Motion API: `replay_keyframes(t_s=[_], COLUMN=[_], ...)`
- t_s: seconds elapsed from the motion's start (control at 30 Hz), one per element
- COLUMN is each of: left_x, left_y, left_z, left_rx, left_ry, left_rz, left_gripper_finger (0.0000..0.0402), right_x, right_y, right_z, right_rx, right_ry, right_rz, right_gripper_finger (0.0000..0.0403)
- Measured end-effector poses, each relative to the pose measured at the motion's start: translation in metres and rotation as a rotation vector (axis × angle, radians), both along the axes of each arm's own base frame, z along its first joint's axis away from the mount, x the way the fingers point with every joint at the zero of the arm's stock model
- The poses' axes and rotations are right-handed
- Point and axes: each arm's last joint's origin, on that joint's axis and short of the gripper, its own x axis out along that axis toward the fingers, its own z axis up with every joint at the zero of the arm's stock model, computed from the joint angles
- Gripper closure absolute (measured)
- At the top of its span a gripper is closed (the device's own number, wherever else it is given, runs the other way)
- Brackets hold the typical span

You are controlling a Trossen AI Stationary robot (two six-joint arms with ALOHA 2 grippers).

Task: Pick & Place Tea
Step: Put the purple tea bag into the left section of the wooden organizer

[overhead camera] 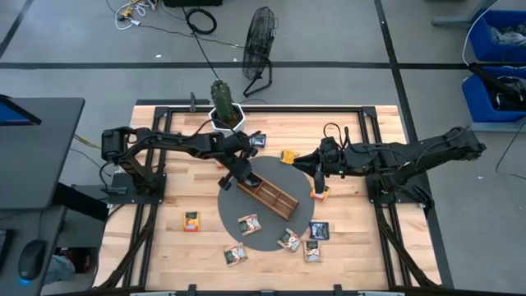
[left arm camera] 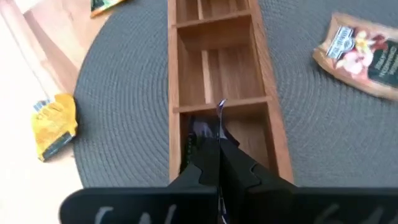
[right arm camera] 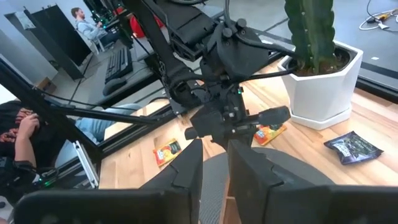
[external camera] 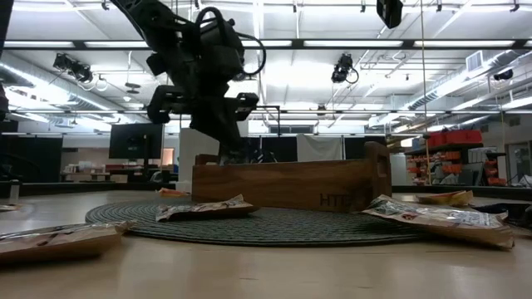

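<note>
My left gripper should open now: the dark packet (left arm camera: pixel 202 130) hangs between the sides of the tray's end section and would drop inside.
Tea packets lie flat on the wooden table and on the round grey mat (overhead camera: pixel 246 205): an orange one (overhead camera: pixel 191 220), several more along the near side (overhead camera: pixel 288 240), and a dark one (right arm camera: pixel 352 147) by the cactus pot. The brown divided tray (overhead camera: pixel 267 193) stands on the mat. My left gripper (left arm camera: pixel 219 140) is above the tray's end compartment (left arm camera: pixel 249 134), shut on a dark packet (left arm camera: pixel 202 130). My right gripper (right arm camera: pixel 214 165) is open with a narrow gap. It is at the mat's right edge, over an orange packet (overhead camera: pixel 319 195), and touches nothing. My left gripper pinches the dark tea packet between its two fingers, coming from above and pointing down. The packet shows edge-on, and its thin free edge (left arm camera: pixel 220 112) sticks out past the fingertips over the tray's end compartment. It is lifted clear of the table.
A cactus in a white pot (right arm camera: pixel 317 68) stands at the table's far side, close behind my left arm. An orange packet (overhead camera: pixel 288 155) lies near my right arm. People sit beyond the table's left side (right arm camera: pixel 25 143). Bare wood lies between the mat and the near edge.
</note>
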Motion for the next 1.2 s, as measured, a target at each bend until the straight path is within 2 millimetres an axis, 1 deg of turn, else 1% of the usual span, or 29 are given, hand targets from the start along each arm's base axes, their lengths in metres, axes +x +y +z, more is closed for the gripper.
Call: replay_keyframes(t_s=[0.13,0.23,0.33,0.53,0.67,0.77,0.9,1.0,1.1,1.2], left_x=[0.001,0.001,0.001,0.002,0.0,-0.003,-0.011,-0.017,-0.023,-0.027], left_y=[0.0,0.0,0.0,0.0,0.001,0.002,0.001,-0.004,-0.014,-0.028], left_z=[-0.001,-0.001,0.0,0.0,0.006,0.017,0.043,0.07,0.094,0.107], left_rx=[-0.002,-0.004,-0.018,-0.029,0.008,0.032,0.054,0.05,0.049,0.081], left_ry=[0.001,0.0,0.003,0.008,-0.008,-0.038,-0.1,-0.175,-0.252,-0.302], left_rz=[0.002,0.003,0.03,0.069,0.099,0.151,0.241,0.347,0.449,0.508], left_gripper_finger=[0.0398,0.0384,0.035,0.0262,0.0208,0.0178,0.0158,0.0155,0.0157,0.0167], right_x=[0.0,0.0,0.0,0.0,0.0,0.0,0.0,0.0,0.0,0.0], right_y=[0.0,0.0,0.0,0.0,0.0,0.0,0.0,0.0,-0.003,-0.007], right_z=[0.0,0.0,0.0,0.0,0.0,0.0,0.0,0.0,-0.002,-0.003], right_rx=[-0.001,-0.003,-0.003,-0.001,0.0,-0.005,0.001,-0.001,-0.004,-0.003], right_ry=[0.0,0.001,0.001,0.002,0.002,0.003,0.002,0.005,0.022,0.03], right_rz=[0.0,0.001,0.004,0.012,0.012,0.013,0.012,0.011,0.0,-0.019], right_gripper_finger=[0.0319,0.0319,0.0319,0.0319,0.0319,0.0319,0.0319,0.0319,0.0319,0.0319])
